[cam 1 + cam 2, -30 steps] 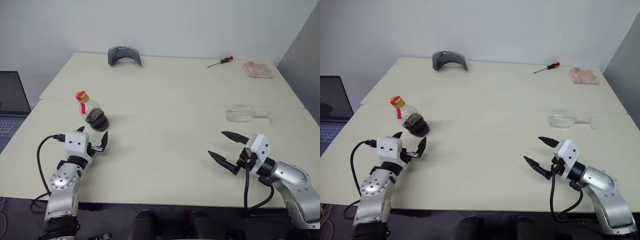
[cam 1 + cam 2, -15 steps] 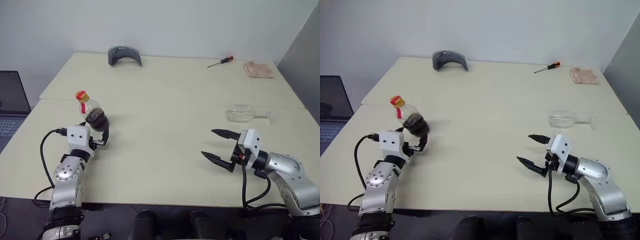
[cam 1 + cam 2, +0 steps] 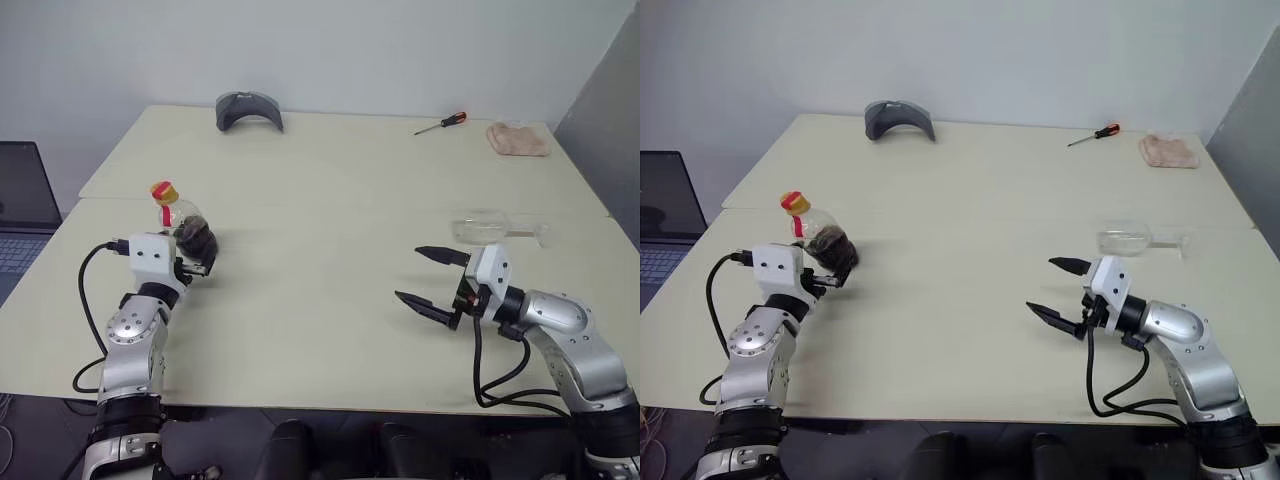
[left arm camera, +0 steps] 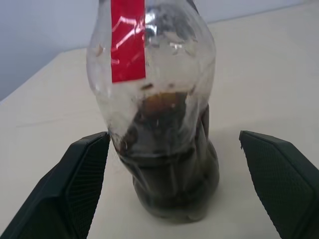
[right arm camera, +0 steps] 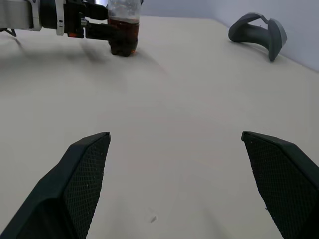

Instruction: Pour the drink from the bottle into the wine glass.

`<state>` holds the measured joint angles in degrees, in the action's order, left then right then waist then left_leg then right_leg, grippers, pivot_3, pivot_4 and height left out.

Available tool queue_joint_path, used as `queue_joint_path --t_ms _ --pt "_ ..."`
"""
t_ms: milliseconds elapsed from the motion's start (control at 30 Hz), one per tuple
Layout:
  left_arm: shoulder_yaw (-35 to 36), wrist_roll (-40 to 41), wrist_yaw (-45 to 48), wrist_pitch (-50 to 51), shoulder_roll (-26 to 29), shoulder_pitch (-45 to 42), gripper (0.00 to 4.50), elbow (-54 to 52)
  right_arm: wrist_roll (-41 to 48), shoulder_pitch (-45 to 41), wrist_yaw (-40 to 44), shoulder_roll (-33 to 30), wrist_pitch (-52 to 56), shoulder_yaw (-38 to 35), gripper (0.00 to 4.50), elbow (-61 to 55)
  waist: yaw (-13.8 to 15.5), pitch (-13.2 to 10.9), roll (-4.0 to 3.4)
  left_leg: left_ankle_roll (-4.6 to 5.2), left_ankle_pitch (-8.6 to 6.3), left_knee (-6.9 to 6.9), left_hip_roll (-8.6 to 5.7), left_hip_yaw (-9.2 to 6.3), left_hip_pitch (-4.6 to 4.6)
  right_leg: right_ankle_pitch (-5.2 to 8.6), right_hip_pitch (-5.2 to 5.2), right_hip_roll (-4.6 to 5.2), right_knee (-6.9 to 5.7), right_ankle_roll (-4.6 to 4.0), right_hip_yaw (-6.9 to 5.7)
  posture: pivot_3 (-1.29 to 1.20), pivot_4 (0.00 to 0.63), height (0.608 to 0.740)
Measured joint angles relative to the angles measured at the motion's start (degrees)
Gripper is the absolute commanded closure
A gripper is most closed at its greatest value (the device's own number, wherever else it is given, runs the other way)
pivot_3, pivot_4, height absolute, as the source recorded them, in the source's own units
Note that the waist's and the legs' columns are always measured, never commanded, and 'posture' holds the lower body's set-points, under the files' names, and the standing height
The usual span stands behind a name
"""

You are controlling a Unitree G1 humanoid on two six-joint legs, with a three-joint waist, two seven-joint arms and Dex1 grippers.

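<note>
My left gripper grips the bottle by its narrower middle [image 3: 190, 231] next, since the bottle swells into a round, sloping bulge [image 3: 178, 213] under its neck, higher up.
The bottle [image 3: 182, 226] stands upright on the left of the table, with a yellow cap, a red label strip and the dark brown drink [image 4: 169, 174] in its bulbous base. My left gripper [image 3: 197, 257] is open, level with that base, one finger on each side of it; the left wrist view shows a clear gap only at the right finger. The wine glass [image 3: 484, 228] lies on its side at the right, stem pointing right. My right gripper [image 3: 409, 275] hovers open in front of the glass, pointing toward the table's middle, nothing between its fingers.
A grey curved object [image 3: 248, 108] sits at the far edge, and a red-handled screwdriver [image 3: 442, 123] and a pinkish cloth [image 3: 517, 139] lie at the far right. A laptop [image 3: 20, 215] stands off the table's left side. A seam runs across the tabletop behind the bottle.
My left gripper has moved forward and up until its open fingers flank the bottle's base. My right gripper has drifted forward and toward the middle, still open. Bottle and glass have not moved.
</note>
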<state>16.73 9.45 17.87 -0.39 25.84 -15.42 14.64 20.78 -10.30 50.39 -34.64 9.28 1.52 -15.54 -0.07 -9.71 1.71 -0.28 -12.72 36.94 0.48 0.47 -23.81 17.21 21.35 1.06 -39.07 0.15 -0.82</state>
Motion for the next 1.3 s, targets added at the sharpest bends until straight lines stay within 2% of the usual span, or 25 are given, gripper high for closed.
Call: queue_joint_path --t_ms 267,400,700,800,1000,1100,1300 --pt "0.07 0.99 1.46 0.98 1.22 -4.09 0.05 4.96 -0.02 -2.31 -0.29 0.73 1.17 1.55 0.00 0.01 0.01 0.00 0.00 0.00 0.00 0.00 0.00 0.00 -0.01 0.00 0.00 0.00 0.00 0.00 -0.01 0.00 0.150 0.740" --pt "-0.04 1.09 2.63 0.78 1.37 -7.89 0.05 10.96 -0.59 -3.44 -0.46 1.66 1.28 2.21 0.00 0.06 0.03 0.00 0.00 0.00 0.00 0.01 -0.01 0.00 -0.01 0.00 0.01 0.00 -0.01 0.00 -0.01 0.00 0.150 0.740" --pt "-0.79 0.80 5.58 -3.41 1.50 -12.99 0.05 19.93 -1.68 -4.05 -0.51 2.46 1.28 2.63 0.00 0.05 0.03 -0.01 0.02 0.00 0.00 0.02 -0.01 0.00 -0.02 -0.01 0.02 0.00 -0.01 0.00 -0.02 0.00 0.150 0.740" --pt "-0.89 0.74 6.61 -4.87 1.68 -14.26 0.67 22.12 -1.80 -4.02 -0.74 2.79 1.28 2.83 0.00 0.03 0.01 -0.01 0.02 -0.01 0.00 0.01 -0.01 0.00 -0.02 -0.01 0.03 0.00 -0.01 0.00 -0.02 0.00 0.150 0.740" --pt "-1.43 0.62 8.08 -6.40 1.98 -14.95 2.56 23.52 -2.27 -4.02 -1.18 3.06 1.28 3.15 0.00 0.01 0.02 -0.01 0.02 -0.01 0.00 0.01 -0.01 0.00 -0.03 -0.01 0.03 0.00 -0.01 0.00 -0.02 0.00 0.150 0.740" --pt "-3.02 0.14 8.92 -6.36 1.87 -13.11 2.96 19.99 -2.36 -3.97 -1.77 3.03 1.31 3.04 0.00 -0.15 0.00 -0.02 0.02 -0.01 0.00 0.02 -0.01 0.01 -0.05 -0.01 0.03 0.01 0.01 0.00 0.00 0.00 0.150 0.740" --pt "-7.54 0.54 11.02 -2.11 -0.66 -6.04 3.29 3.31 -1.44 -1.95 -3.24 2.14 2.98 0.31 0.00 -3.32 0.03 -0.02 0.03 -0.02 0.00 0.01 0.00 0.00 -0.07 -0.01 0.03 0.02 0.01 -0.01 0.01 0.00 0.150 0.740"
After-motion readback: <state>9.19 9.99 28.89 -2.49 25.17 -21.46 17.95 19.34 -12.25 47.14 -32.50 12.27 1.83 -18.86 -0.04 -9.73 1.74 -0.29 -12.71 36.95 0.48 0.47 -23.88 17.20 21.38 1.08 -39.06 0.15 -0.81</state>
